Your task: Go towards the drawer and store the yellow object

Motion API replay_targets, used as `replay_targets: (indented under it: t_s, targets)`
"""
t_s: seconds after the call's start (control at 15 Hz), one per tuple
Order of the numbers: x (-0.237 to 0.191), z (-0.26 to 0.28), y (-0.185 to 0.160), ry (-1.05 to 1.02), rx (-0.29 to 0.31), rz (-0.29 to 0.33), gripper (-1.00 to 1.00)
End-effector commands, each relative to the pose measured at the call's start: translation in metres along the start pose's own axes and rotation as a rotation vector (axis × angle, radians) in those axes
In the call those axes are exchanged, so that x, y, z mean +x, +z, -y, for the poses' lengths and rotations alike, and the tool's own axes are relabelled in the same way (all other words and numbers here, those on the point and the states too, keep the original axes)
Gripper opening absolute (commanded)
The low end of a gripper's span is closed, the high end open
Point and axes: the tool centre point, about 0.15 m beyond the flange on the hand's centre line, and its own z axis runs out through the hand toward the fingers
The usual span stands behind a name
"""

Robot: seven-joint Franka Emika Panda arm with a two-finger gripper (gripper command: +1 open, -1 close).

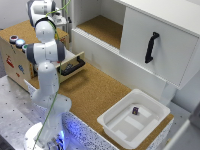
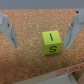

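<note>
My gripper should store the yellow cube in the drawer, so it should next grab the cube by the opposite sides on either side of its marked top [image 2: 51, 38].
A yellow cube [image 2: 52, 43] with dark marks on its upper face lies on a cork surface. In the wrist view my gripper [image 2: 41, 46] is open, with one finger [image 2: 8, 30] on each side of the cube and not touching it. In the exterior view the gripper [image 1: 63, 22] hangs over the cork top of the button-topped wooden box [image 1: 15, 55], and the cube is hidden there. The small plywood drawer [image 1: 69, 64] with its black bar handle [image 1: 74, 68] stands pulled out of the box, below the gripper and partly behind my arm.
A large white cabinet [image 1: 150, 30] with a black door handle [image 1: 151, 47] fills the exterior view's right. A white plastic tub [image 1: 116, 131] with a small dark object [image 1: 135, 110] sits on the cork floor. A pale edge [image 2: 50, 76] borders the cork near the cube.
</note>
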Motion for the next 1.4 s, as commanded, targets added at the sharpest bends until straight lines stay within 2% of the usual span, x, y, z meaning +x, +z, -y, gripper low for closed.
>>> replay_targets:
  t_s: [0.0,0.33,0.47,0.53,0.8,1.0,1.33]
  targets:
    - [0.038,-0.038,-0.001,-0.091,0.077,0.224,1.00]
    - [0.048,-0.038,0.008,-0.122,0.121,0.209,1.00]
    - [0.052,-0.031,0.013,-0.104,0.106,0.216,1.00]
    - [0.049,-0.026,0.014,-0.089,0.088,0.219,-1.00]
    - [0.035,-0.024,0.031,-0.058,0.123,0.250,-1.00]
    - [0.032,-0.025,0.029,-0.031,0.138,0.189,-1.00]
    - [0.037,-0.026,0.023,-0.043,0.111,0.166,-1.00]
